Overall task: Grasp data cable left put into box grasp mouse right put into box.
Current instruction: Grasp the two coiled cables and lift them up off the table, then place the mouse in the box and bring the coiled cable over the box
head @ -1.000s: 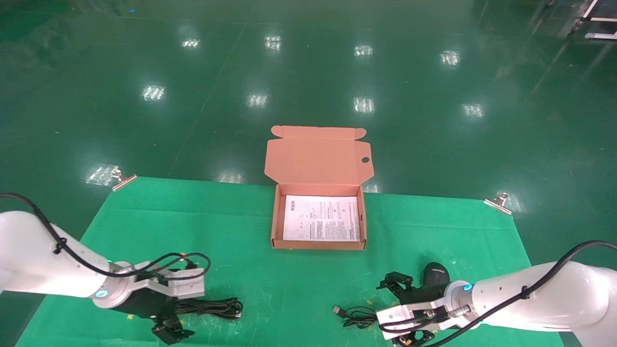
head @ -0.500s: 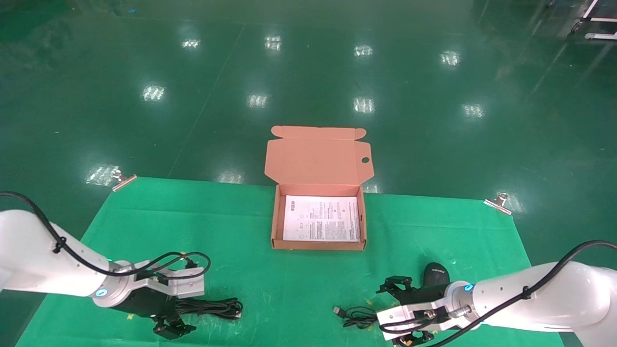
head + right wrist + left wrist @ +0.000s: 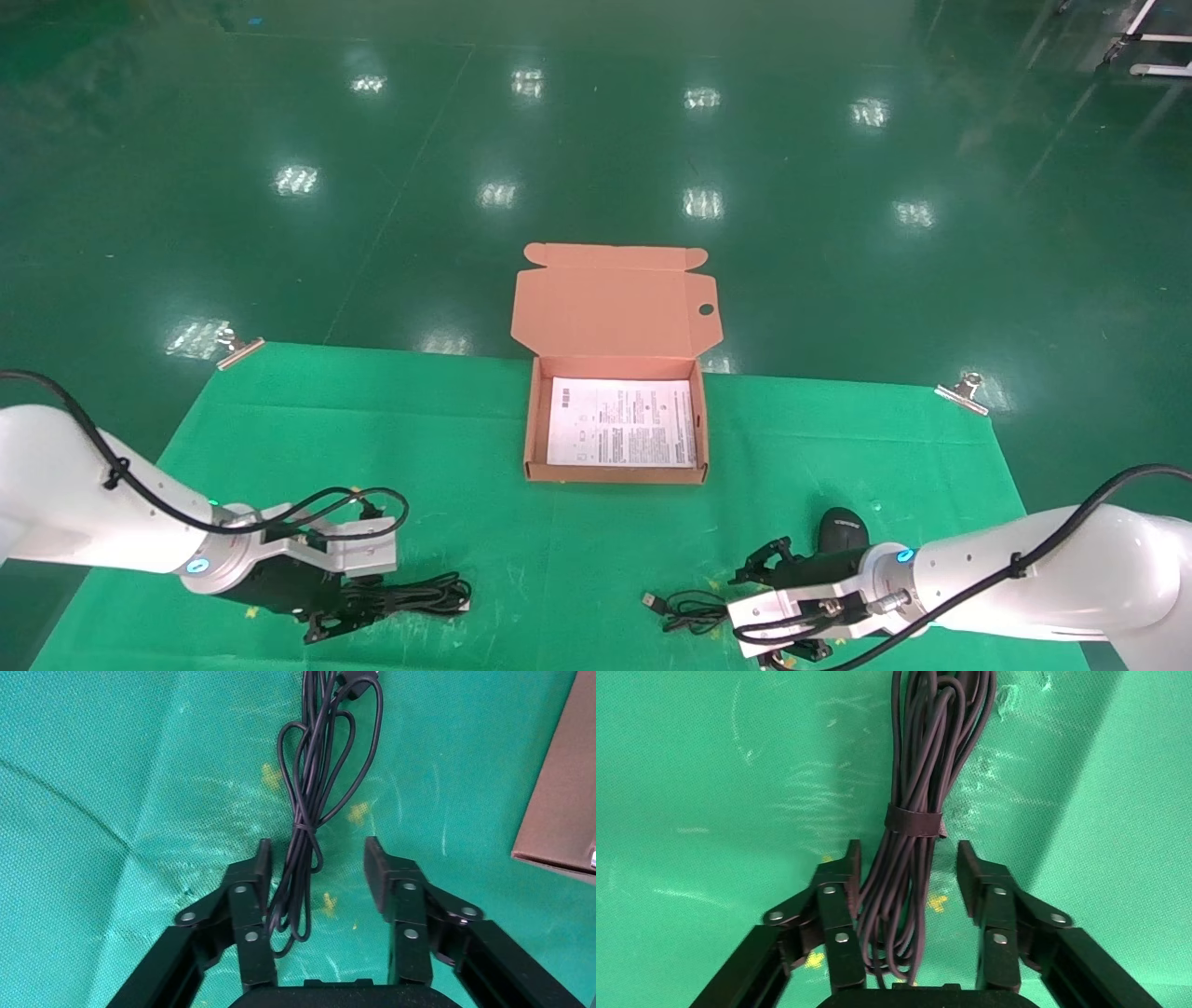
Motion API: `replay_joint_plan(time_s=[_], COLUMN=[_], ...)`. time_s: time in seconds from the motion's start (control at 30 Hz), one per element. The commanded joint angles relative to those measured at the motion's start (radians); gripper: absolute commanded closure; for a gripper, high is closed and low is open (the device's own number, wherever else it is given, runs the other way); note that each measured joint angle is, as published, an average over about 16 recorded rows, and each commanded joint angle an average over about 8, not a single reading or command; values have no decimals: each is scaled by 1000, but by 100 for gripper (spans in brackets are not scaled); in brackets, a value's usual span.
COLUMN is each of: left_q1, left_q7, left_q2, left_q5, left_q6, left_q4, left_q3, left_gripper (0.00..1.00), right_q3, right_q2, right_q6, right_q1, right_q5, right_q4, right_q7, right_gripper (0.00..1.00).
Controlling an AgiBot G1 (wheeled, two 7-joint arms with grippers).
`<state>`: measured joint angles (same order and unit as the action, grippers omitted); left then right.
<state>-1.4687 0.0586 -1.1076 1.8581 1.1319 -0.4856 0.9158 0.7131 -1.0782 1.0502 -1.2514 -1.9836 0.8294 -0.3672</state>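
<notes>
The data cable's slack loops are held together by a strap, so my left gripper should grab the tight bundle of loops beside that strap next.
The data cable lies as a strapped black bundle on the green cloth at the front left. My left gripper is open and low over its near end. In the left wrist view the loops run between the fingers, and the left gripper is not clamped on them. The black mouse rests at the front right. Its thin cord trails left. My right gripper is open over that cord, and the right gripper straddles its loops. The open box stands mid-table.
A printed sheet covers the box floor, and the lid leans back. The cord's USB plug lies left of the right gripper. Metal clips pin the cloth's far corners. A box corner shows in the right wrist view.
My left gripper has stayed almost in place and closed partway around the cable's end. My right gripper has stayed in place and closed partway around the mouse cord. Cable, mouse and box lie unmoved.
</notes>
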Motion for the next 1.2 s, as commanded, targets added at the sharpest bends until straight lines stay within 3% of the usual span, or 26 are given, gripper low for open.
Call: replay_joint_plan(time_s=[0.03,0.47,0.6,0.87,1.2], left_q1=[0,0,-10,-70,-119], left_q7=[0,0,-2,10,81], left_q2=[0,1,14,89,139], left_q5=[0,-1,7,48,85], left_q6=[0,3,10,13,-23], left_q4=[-1,-3,-26,-200,-395], left_q3=[0,0,3,3,-15], left_gripper=[100,100,100,100,100], right_q3=[0,-2,-28,-141,-195], right_q2=[0,4,39,150,132], right_q6=[0,2,14,4,-43], right_q1=[0,-2,-21,-129,-240], right_q5=[0,3,31,124,166], right_q4=[0,2,11,54,47], right_q7=[0,2,26,136,137], right_gripper=[100,100,100,100,100])
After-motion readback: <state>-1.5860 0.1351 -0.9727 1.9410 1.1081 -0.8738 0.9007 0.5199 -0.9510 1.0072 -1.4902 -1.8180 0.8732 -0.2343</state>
